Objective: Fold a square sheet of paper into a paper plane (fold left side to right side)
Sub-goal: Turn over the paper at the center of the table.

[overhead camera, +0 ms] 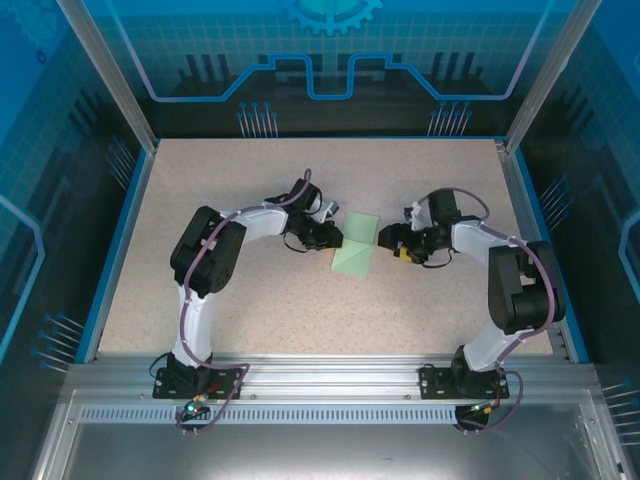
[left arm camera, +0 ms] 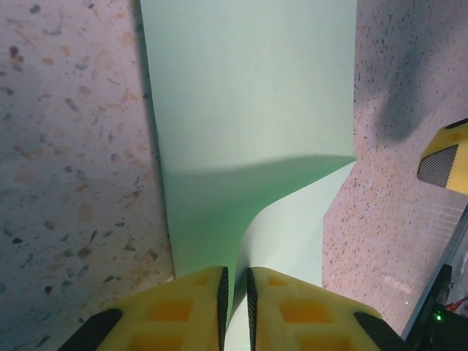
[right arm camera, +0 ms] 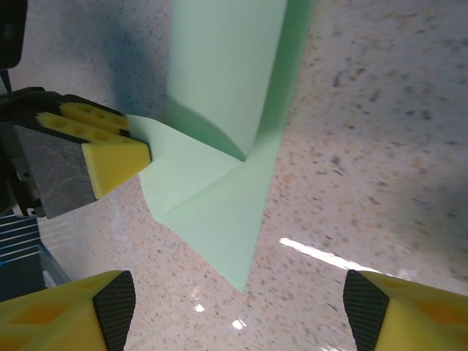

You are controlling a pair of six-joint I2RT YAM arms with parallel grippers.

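Note:
The paper needs to be lifted, so next my right gripper should pinch its side edge near the crease [overhead camera: 373, 241] [right arm camera: 254, 156], opposite the left gripper's flap.
The pale mint-green sheet of paper [overhead camera: 358, 245] lies mid-table, partly folded, with a pointed corner facing my right gripper. My left gripper [overhead camera: 335, 238] is at its left edge. In the left wrist view the yellow jaws [left arm camera: 235, 274] are shut on a raised flap of the paper [left arm camera: 248, 95], which curls up between the black pads. In the right wrist view the paper [right arm camera: 219, 205] shows a diagonal crease, and the left gripper's yellow fingers [right arm camera: 110, 150] pinch its lifted corner. My right gripper [overhead camera: 388, 240] hovers just right of the paper, its jaws [right arm camera: 240, 303] wide open and holding nothing.
The speckled beige tabletop [overhead camera: 250, 300] is bounded by a blue rim [overhead camera: 112, 250] on the left and an aluminium rail [overhead camera: 330, 375] at the near edge. One yellow finger of the right gripper [left arm camera: 442, 164] shows close beside the paper in the left wrist view.

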